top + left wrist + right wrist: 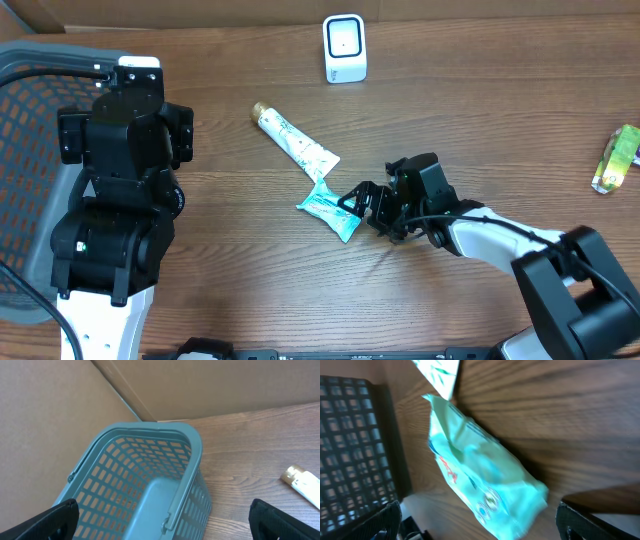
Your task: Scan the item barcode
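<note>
I should grab the teal packet (328,208) next with my right gripper at its end farthest from the white tube. Most of it stays uncovered to turn for barcode scanning.
A teal packet (328,208) lies flat on the wooden table, just below a white tube (293,142) with a gold cap. My right gripper (358,203) is low at the packet's right end. In the right wrist view the packet (480,480) lies between the wide-open fingers (592,520) of my right gripper (480,527), and they do not touch it. No barcode shows on it. A white scanner (345,48) stands at the back of the table. My left gripper (162,527) hangs open and empty above the basket's edge.
A grey-green mesh basket (30,130) fills the far left, and its rim (195,445) shows in the left wrist view. A green packet (617,158) lies at the right edge. Cardboard walls close off the back. The tube's cap (299,476) lies right of the basket.
</note>
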`<state>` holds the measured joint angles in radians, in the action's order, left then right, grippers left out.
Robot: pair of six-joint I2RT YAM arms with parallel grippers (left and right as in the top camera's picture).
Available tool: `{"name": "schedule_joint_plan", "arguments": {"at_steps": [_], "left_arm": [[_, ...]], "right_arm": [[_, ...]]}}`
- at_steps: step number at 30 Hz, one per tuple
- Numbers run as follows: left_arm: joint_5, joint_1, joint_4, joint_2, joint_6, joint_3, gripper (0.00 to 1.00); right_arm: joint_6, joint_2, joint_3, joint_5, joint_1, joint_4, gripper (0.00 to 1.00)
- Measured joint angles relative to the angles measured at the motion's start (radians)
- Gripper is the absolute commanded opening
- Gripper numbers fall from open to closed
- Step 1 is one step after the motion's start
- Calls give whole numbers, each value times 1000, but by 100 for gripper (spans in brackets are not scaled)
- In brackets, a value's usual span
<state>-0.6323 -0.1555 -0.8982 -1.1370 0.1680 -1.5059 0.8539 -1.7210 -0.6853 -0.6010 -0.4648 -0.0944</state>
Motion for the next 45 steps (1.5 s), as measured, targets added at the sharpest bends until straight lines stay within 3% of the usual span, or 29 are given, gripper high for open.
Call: {"name": "schedule_joint_plan", "arguments": {"at_steps": [3,4,5,6,9,12,17,19,22,24,25,38,41,45], "left_arm": [[0,0,0,0,0,0,100],[0,0,0,0,0,0,99],[0,0,0,0,0,0,99],[0,0,0,0,0,0,100],[0,0,0,0,0,0,100],[0,0,0,0,0,0,100],[0,0,0,0,0,0,100],[0,0,0,0,0,0,100],[0,0,0,0,0,0,100],[0,0,0,0,0,0,99],[0,0,0,0,0,0,99],[0,0,0,0,0,0,99],[0,0,0,0,0,0,99],[0,0,0,0,0,0,99]], "right_arm": [[17,-34,-13,-28,0,-28,86],[17,-42,-15,-35,0,-32,76],[19,-49,-15,-44,1,-32,60],[22,-57,-14,-54,1,-27,56],[22,-72,-10,-54,-2,-17,56],[21,-74,-10,-56,-3,-23,74],[14,-71,-12,-47,-19,-69,71],[16,-80,-11,-29,-35,-99,65],[39,-99,-11,0,-59,-124,42],[59,-117,-10,11,-67,-138,21],[63,-129,-11,13,-68,-149,4],[-3,-148,-8,-13,-72,-212,4],[-66,-72,-5,16,-72,-94,4],[-153,155,0,165,-73,190,4]]}}
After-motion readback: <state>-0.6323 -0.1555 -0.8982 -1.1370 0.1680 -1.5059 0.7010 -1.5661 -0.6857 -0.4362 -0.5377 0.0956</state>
